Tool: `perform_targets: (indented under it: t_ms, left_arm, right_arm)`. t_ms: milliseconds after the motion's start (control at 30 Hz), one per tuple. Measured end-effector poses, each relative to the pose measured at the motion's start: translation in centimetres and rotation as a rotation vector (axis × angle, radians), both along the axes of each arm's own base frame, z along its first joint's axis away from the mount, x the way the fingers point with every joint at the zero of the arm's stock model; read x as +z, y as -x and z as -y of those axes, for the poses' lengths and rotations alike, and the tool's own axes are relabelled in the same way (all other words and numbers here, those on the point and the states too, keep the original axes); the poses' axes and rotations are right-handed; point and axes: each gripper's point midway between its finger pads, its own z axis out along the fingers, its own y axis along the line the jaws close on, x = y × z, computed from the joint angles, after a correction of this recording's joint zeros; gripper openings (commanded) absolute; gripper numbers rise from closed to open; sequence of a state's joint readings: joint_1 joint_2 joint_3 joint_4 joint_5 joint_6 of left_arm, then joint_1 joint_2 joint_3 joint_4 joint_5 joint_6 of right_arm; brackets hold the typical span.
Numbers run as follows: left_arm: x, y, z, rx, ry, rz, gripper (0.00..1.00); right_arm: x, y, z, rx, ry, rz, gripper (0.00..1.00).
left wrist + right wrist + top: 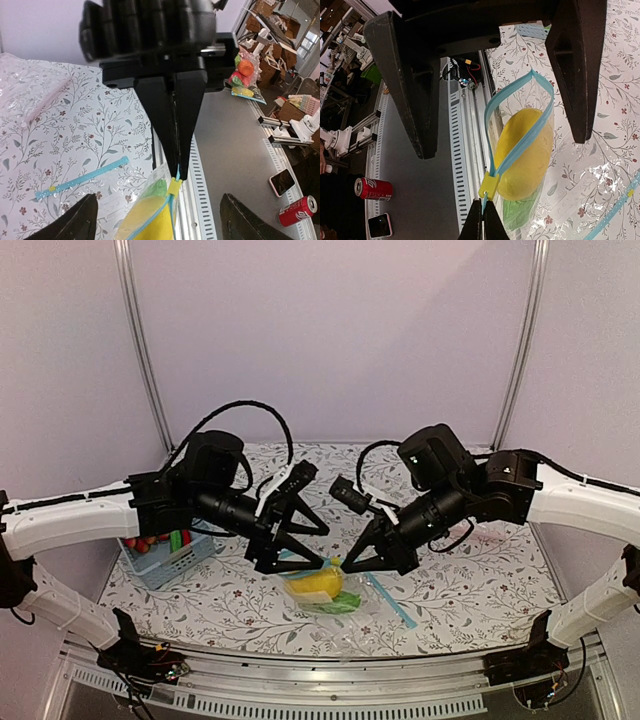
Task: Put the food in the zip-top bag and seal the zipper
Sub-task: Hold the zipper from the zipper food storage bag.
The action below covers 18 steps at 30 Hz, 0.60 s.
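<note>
I will next take hold of the yellow slider with my left gripper to seal the zipper. My right gripper keeps holding the end of the zipper.
The small clear zip-top bag sits between both grippers near the table's front middle. The yellow food piece and the light-green piece are inside it; both also show in the top view, yellow and green. Its light-blue zipper gapes in a loop, with a yellow slider at one end. My right gripper is shut on the strip's end just past the slider. My left gripper is open, with a finger on each side of the bag's mouth and touching nothing.
The larger clear bag with its long blue strip lies flat just right of the small bag. The pink-strip bag lies at the right. A blue basket with red berries and a green vegetable stands at the left. The table's front rail is close.
</note>
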State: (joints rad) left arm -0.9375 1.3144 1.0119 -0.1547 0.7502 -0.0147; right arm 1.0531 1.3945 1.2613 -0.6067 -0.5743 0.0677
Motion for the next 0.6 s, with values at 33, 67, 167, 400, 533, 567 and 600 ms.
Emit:
perform_targets:
  t_ms: [33,67,167,400,533,567,600]
  left_arm:
    - [0.1,0.1,0.1,-0.01,0.002,-0.004,0.81]
    - [0.1,0.2,0.3,-0.024,0.005,-0.011,0.79]
    - [0.1,0.6,0.6,-0.059,0.009,-0.032,0.77]
    - [-0.5,1.1,1.0,-0.104,0.0,-0.067,0.64]
    - [-0.9,1.3,1.2,-0.119,-0.007,-0.081,0.53]
    - [-0.9,1.4,1.2,-0.122,-0.008,-0.085,0.52]
    - [-0.9,1.4,1.2,-0.123,-0.009,-0.088,0.5]
  right_arm:
    - [0.2,0.1,0.0,0.007,-0.001,0.0,0.0]
    - [0.3,0.2,0.0,0.013,-0.001,0.001,0.0]
    - [0.5,0.2,0.0,0.022,-0.003,0.008,0.0]
    - [0.4,0.1,-0.2,0.028,0.001,0.012,0.0]
    - [0.4,0.1,-0.2,0.028,0.001,0.012,0.0]
    - [0.4,0.1,-0.2,0.027,0.001,0.013,0.0]
    - [0.4,0.0,-0.2,0.027,0.001,0.013,0.0]
